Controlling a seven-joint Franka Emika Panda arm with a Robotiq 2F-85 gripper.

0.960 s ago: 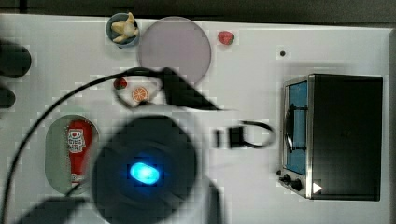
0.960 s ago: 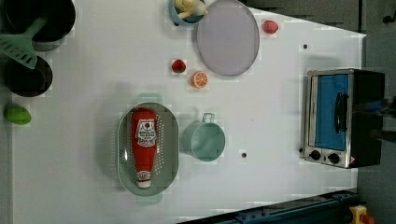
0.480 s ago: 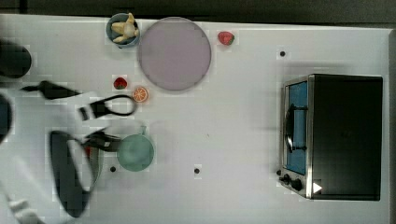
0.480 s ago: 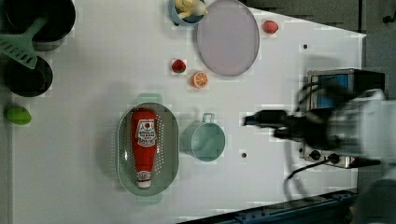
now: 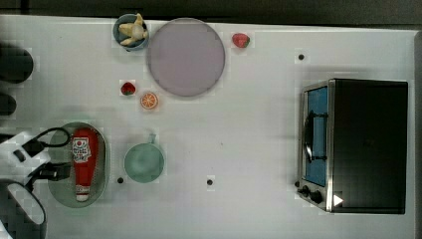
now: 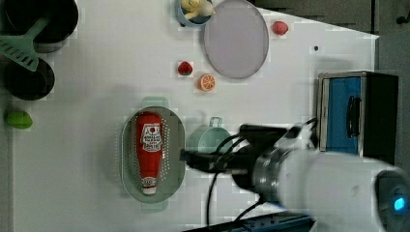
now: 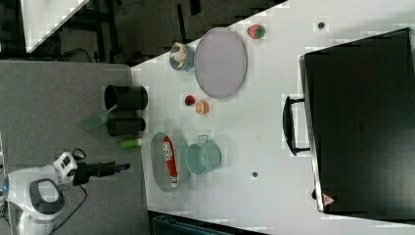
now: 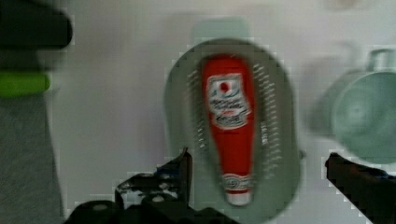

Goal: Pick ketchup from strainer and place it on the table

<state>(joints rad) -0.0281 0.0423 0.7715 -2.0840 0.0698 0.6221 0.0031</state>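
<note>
My gripper should next grab the ketchup by its labeled body. Then the ketchup can go out of the strainer and onto the table.
The ketchup, a red bottle with a white cap, lies lengthwise in the pale green oval strainer on the white table. In the wrist view my gripper is open above the strainer, and its two dark fingers stand either side of the ketchup's cap end without touching it. In the left view the gripper points at the strainer's right rim, beside the ketchup. The right view has the gripper left of the strainer.
A green cup stands close beside the strainer. Farther off are a pale purple plate, two strawberries, an orange slice and a bowl of bananas. A toaster oven fills the top view's right.
My arm has swept across the table towards the strainer and now hangs over it. The gripper has stayed open. The ketchup and strainer have not moved.
</note>
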